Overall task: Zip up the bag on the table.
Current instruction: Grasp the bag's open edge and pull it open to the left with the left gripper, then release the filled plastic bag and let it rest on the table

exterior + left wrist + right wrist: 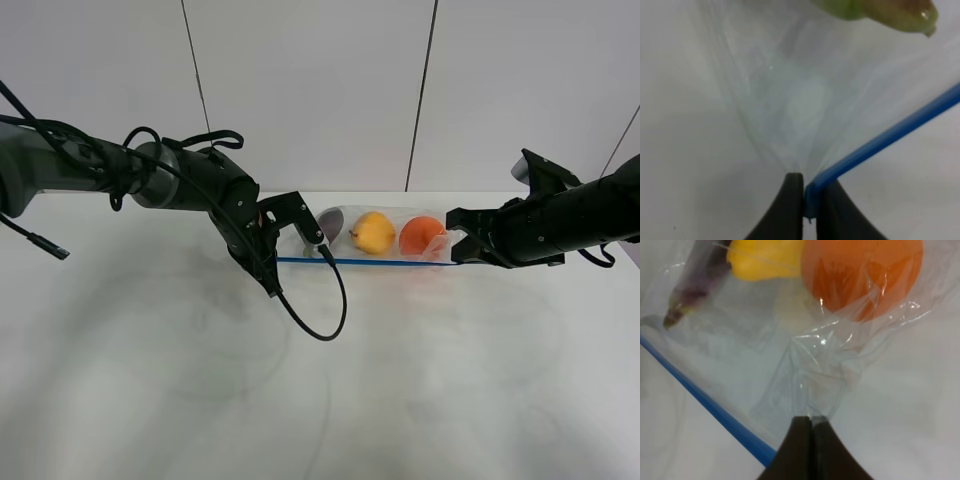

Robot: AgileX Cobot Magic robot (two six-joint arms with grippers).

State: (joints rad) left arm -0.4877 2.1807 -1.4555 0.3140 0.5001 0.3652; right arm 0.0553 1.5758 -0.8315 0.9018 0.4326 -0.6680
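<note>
The blue zipper's tip [811,207] ends in my left gripper's fingers down at the table. The zipper would rest there if my left gripper opened now, so it is time to let go.
The clear bag [375,245] lies on the white table [320,380] with a purple eggplant [330,224], a yellow pear [373,233] and an orange [421,235] inside. Its blue zipper strip [365,262] runs along the near edge. My left gripper [277,258] is shut on the strip's left end; the left wrist view shows the gripper [809,197] pinching the strip [880,140]. My right gripper [456,247] is shut on the bag's right end; the right wrist view shows this gripper [811,427] pinching clear plastic just beside the strip [710,405].
A black cable [318,310] loops from the left arm onto the table in front of the bag. A grey panelled wall [320,90] stands behind the table's far edge.
</note>
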